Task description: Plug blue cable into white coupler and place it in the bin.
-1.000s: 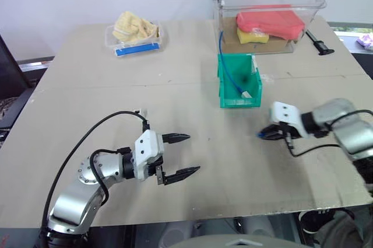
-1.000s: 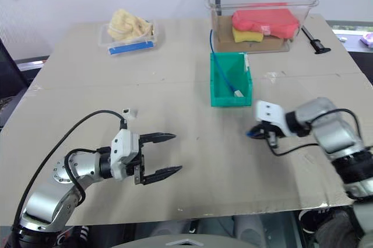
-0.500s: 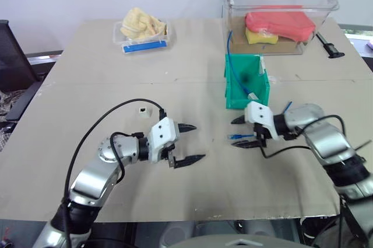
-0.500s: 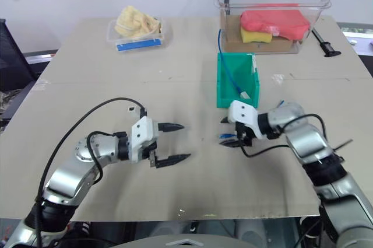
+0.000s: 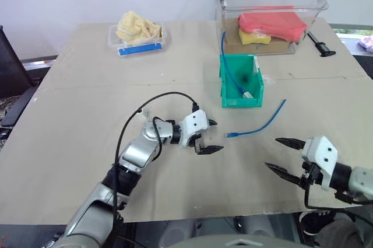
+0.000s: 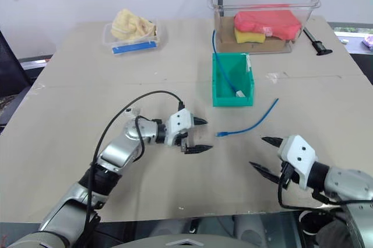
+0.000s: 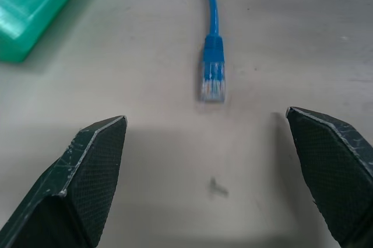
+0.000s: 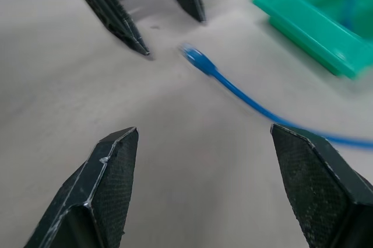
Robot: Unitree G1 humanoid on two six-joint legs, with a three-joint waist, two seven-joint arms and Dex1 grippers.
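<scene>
To plug the blue cable into the white coupler (image 5: pixel 145 113), my left gripper will next grab the cable by its plug end (image 5: pixel 231 135).
The blue cable (image 5: pixel 259 124) lies loose on the table, its clear plug (image 7: pixel 213 79) pointing at my left gripper (image 5: pixel 217 136). That gripper is open, a short gap from the plug, nothing between its fingers. My right gripper (image 5: pixel 272 153) is open and empty near the table's front edge, to the right of the cable (image 8: pixel 233 90). The green bin (image 5: pixel 224 87) stands just behind the cable and holds another blue cord with a small white block at its end. The white coupler (image 6: pixel 128 109) sits on the table by my left forearm.
A large clear tub (image 5: pixel 233 3) with red and yellow items stands behind the bin. A shallow clear tray with a blue label (image 5: pixel 140 48) is at the back left. A black tool (image 5: pixel 320 45) lies at the back right. The table's front edge is close to my right gripper.
My right gripper opened, let the blue cable drop onto the table, and drew back toward the front right. My left gripper moved forward and right, up to the cable's plug.
</scene>
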